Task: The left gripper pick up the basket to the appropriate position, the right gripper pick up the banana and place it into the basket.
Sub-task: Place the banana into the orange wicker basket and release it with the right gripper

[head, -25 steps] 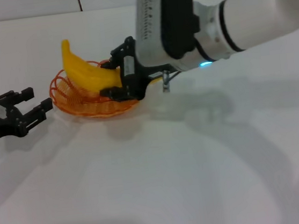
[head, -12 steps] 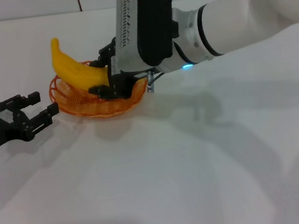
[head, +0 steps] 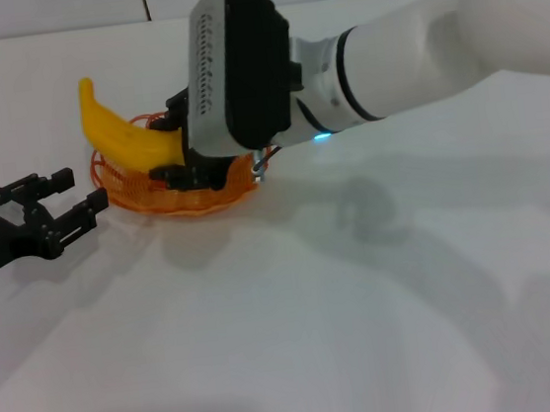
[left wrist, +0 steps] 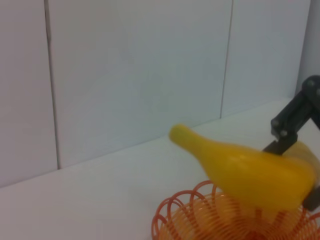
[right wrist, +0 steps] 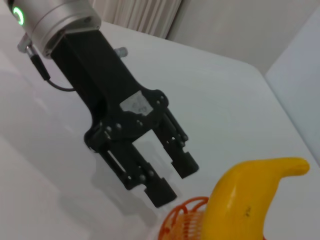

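The banana's lower end (head: 150, 156) is over the basket (head: 216, 197), inside the basket's rim, so it is time for my right gripper to release the banana.
The orange wicker basket (head: 216, 197) rests on the white table, left of centre. My right gripper (head: 175, 146) is shut on the yellow banana (head: 118, 140) and holds it tilted over the basket, with the free end sticking up past the basket's left rim. My left gripper (head: 76, 190) is open and empty, just left of the basket rim and apart from it. The left wrist view shows the banana (left wrist: 250, 172) above the basket (left wrist: 215, 220). The right wrist view shows the open left gripper (right wrist: 174, 179), the banana (right wrist: 240, 205) and the basket rim (right wrist: 181, 216).
The white table (head: 299, 332) stretches out in front of and to the right of the basket. A white tiled wall (left wrist: 125, 75) stands behind the table. My right arm's white forearm (head: 415, 36) reaches across the back of the table.
My right gripper has carried the banana leftward and a little down over the basket. My left gripper moved slightly toward the basket rim, then stayed still.
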`<state>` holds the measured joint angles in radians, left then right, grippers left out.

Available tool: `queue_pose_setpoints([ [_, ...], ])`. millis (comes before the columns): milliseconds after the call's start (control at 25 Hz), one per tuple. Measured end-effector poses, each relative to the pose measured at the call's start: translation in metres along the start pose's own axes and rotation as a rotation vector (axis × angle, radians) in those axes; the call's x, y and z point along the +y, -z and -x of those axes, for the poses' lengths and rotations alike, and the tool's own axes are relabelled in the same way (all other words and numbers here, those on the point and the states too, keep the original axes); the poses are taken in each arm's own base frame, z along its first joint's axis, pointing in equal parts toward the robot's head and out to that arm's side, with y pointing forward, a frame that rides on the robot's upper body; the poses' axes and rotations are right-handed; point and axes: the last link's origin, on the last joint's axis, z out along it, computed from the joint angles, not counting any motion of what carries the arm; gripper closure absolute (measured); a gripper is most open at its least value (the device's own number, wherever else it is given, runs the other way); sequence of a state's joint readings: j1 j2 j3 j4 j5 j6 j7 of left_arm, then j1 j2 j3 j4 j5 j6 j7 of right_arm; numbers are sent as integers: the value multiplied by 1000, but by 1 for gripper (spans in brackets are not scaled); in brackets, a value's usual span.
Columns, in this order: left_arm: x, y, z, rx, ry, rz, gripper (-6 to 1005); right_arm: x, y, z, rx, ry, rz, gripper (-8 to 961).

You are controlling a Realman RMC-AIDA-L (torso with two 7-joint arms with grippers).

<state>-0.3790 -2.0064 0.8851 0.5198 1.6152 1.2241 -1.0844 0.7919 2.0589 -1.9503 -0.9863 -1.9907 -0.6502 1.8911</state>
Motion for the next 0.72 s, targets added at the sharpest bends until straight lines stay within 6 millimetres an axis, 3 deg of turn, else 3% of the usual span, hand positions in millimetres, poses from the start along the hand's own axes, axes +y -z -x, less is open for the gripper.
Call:
queue_pose_setpoints([
  [720, 0, 0, 0, -3, 0, 2, 443, 0, -6, 1, 10, 17, -2, 451],
])
